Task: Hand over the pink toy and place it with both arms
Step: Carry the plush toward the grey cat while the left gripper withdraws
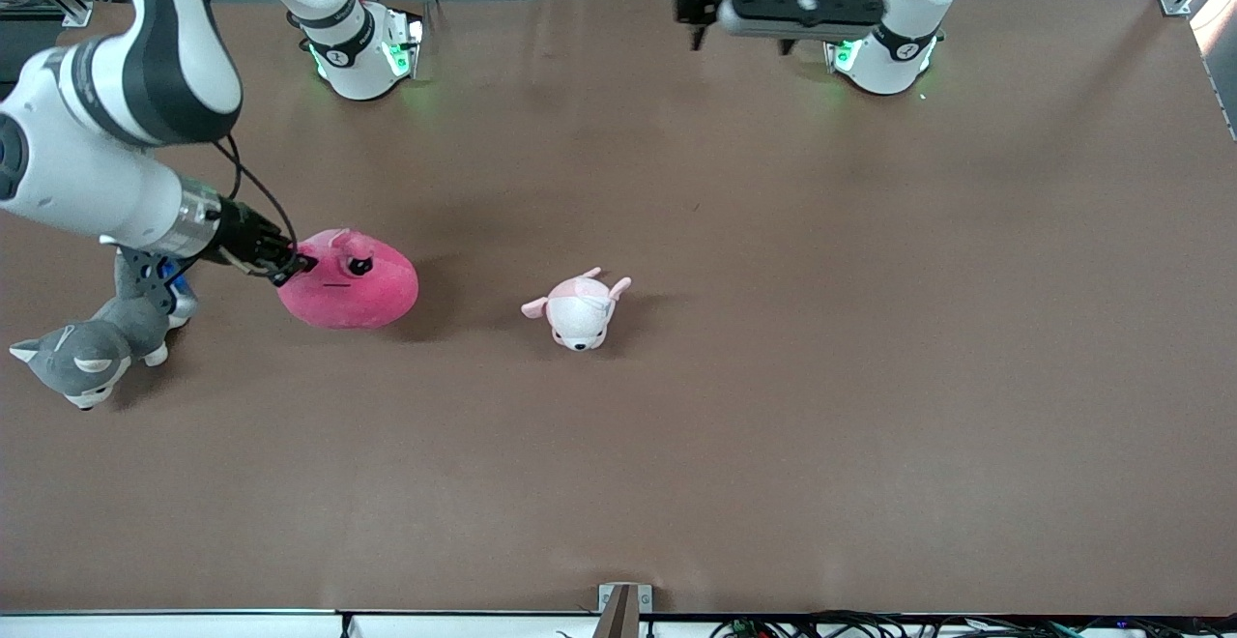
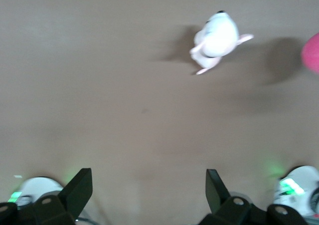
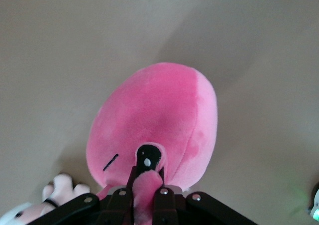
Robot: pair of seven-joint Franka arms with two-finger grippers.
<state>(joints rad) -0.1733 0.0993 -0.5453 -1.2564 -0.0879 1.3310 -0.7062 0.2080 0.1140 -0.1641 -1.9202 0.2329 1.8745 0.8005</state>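
In the front view the pink toy's bottom (image 1: 345,320) is still above the table, so it's too early for my right gripper to let go of the pink toy. I should lower it about 9 cm first, then open the gripper.
The pink toy (image 1: 350,280) is a big hot-pink blob with black eye marks, toward the right arm's end of the table. My right gripper (image 1: 290,266) is shut on one of its floppy ears. In the right wrist view the ear is pinched between the fingers at my right gripper (image 3: 147,177), and the pink toy (image 3: 159,115) bulges out past them. I cannot tell whether it rests on the table or hangs just above it. My left gripper (image 1: 698,10) waits open and empty, high up by the left arm's base. The left wrist view shows my left gripper (image 2: 148,185) spread wide, with the pink toy (image 2: 311,53) at the frame's edge.
A small pale pink-and-white plush (image 1: 580,309) lies mid-table, also seen as the pale plush (image 2: 217,38) from the left wrist. A grey-and-white plush dog (image 1: 92,353) stands under the right arm, near the table's end. The brown table (image 1: 870,329) stretches toward the left arm's end.
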